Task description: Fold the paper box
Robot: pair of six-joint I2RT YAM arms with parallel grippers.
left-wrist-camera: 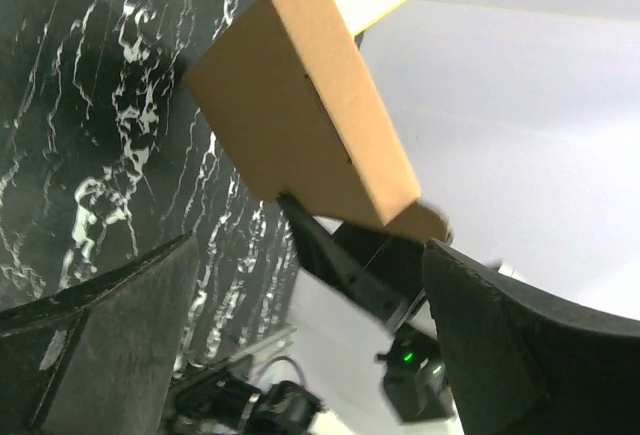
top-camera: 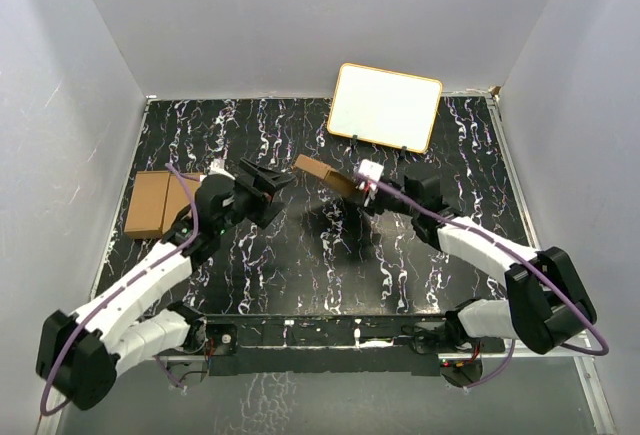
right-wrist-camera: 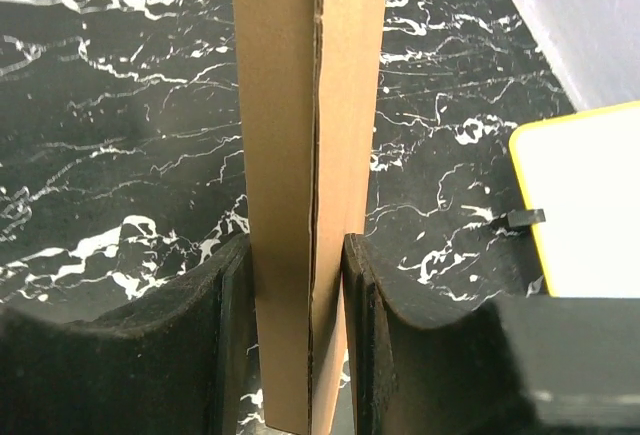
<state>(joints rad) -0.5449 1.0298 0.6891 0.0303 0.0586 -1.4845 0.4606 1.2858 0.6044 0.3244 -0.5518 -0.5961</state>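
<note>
I next need to grip the paper box (top-camera: 322,174) with my left gripper across the slim side facing it, so the opposite end stays free for my right gripper to fold.
The paper box (top-camera: 322,174) is a slim brown carton held in the air over the middle of the table. My right gripper (top-camera: 352,189) is shut on it; in the right wrist view the carton (right-wrist-camera: 305,135) stands upright between both pads (right-wrist-camera: 232,325). My left gripper (top-camera: 272,181) is open and empty, just left of the box and apart from it. In the left wrist view the box (left-wrist-camera: 300,105) hangs beyond my open fingers (left-wrist-camera: 110,335), with the right arm behind it.
A twin pair of brown cartons (top-camera: 157,204) lies at the table's left edge, under the left arm. A white board with a yellow rim (top-camera: 385,106) stands at the back, right of centre. Grey walls enclose the black marbled table (top-camera: 330,265).
</note>
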